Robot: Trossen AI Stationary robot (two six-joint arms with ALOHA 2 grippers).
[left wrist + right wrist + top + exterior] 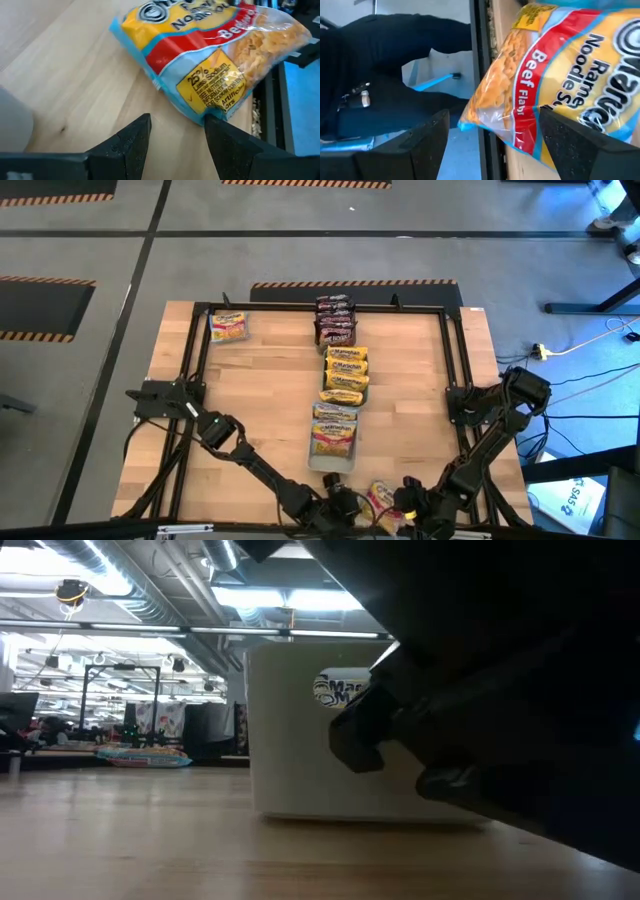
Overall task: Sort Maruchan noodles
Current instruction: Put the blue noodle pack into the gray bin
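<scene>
I should next grab the Beef Flavor packet (pixel 496 92) by its Maruchan-logo end with my right gripper to sort it into the pale tray.
A yellow, red and blue Maruchan noodle packet (pixel 382 498) lies flat at the table's near edge between my two grippers. My left gripper (pixel 348 502) is open on its left side; in the left wrist view the open fingers (pixel 177 122) stand just short of the packet's (pixel 200 55) blue corner. My right gripper (pixel 405 498) is open on its right side. In the right wrist view the packet's (pixel 560 65) clear end reaches into the gap of the open gripper (pixel 495 117) and past the table's edge. My left gripper has one fingertip (pixel 212 125) right at the packet's blue corner (pixel 202 114); I cannot tell whether it touches. My right gripper has one finger (pixel 560 132) in front of the packet's printed face (pixel 570 95), the other apart from the clear end; touching or not, I cannot tell.
A row of packets (pixel 340 370) runs down the table's middle: dark red-brown at the far end, yellow after them, pale ones nearest. One packet (pixel 228 327) lies alone at the far left. A pale tray (pixel 300 740) stands near my left arm. A black frame (pixel 450 360) rims the table.
</scene>
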